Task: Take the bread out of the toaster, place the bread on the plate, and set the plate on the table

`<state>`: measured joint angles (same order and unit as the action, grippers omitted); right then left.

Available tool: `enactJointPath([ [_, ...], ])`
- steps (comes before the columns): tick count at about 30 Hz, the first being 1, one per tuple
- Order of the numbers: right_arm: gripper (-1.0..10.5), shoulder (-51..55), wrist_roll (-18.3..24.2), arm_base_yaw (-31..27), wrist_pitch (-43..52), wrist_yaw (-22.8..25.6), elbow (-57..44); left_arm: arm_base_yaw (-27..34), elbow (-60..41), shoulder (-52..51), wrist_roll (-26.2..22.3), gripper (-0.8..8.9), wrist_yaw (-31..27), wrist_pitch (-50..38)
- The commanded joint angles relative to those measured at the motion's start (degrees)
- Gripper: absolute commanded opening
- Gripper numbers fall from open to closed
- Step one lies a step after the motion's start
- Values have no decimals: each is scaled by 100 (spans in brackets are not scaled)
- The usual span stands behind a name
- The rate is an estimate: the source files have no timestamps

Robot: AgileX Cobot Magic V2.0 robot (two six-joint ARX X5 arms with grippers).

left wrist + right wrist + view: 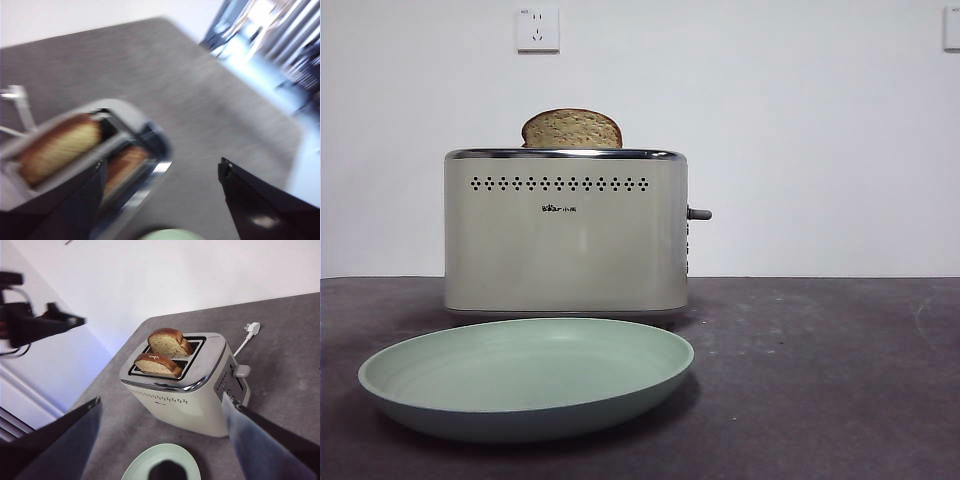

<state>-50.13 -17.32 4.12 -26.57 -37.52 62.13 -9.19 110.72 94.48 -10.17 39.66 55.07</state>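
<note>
The slot's sides hug the lower slice in the toaster, so my left gripper should next pinch its exposed top crust (124, 165).
The cream toaster (565, 235) stands on the dark grey table (820, 380). A slice of bread (572, 130) rises from its top. In the right wrist view the toaster (195, 405) holds two slices: the taller bread (169, 344) in the far slot and a second, lower slice (156, 365) in the near slot. The mint green plate (525, 375) lies on the table in front of the toaster. My right gripper (161, 399) is open, above the plate's side of the toaster. My left gripper (162, 165) is open above the toaster (145, 130); that view is blurred. Neither gripper shows in the front view.
The toaster's grey lever (698, 213) sticks out on the right. Its white plug (252, 328) and cord lie on the table behind it. A wall socket (538, 30) is on the white wall. The left arm (45, 322) shows dark, high beside the toaster.
</note>
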Motion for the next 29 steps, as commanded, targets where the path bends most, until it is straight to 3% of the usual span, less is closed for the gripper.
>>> enactJointPath([
  [1,406,9,48,9,35,-9,20,-223,614,457,-1410,377,-752,319],
  [5,406,-28,48,9,35,-9,20,-557,894,874,-2282,377,-1663,568],
  [9,405,-81,48,9,35,-9,20,-909,894,1143,-2612,376,-2315,632],
  [23,404,-125,50,9,33,-7,20,-1235,894,2140,-2719,370,-2162,802],
  [25,404,-125,50,9,33,-7,20,-1222,894,2166,-2728,290,-2168,802],
  [28,404,-125,50,7,37,0,20,-1215,894,2166,-2754,25,-2347,765],
  [29,404,-125,50,7,35,4,20,-1215,894,2166,-2761,-20,-2476,743],
])
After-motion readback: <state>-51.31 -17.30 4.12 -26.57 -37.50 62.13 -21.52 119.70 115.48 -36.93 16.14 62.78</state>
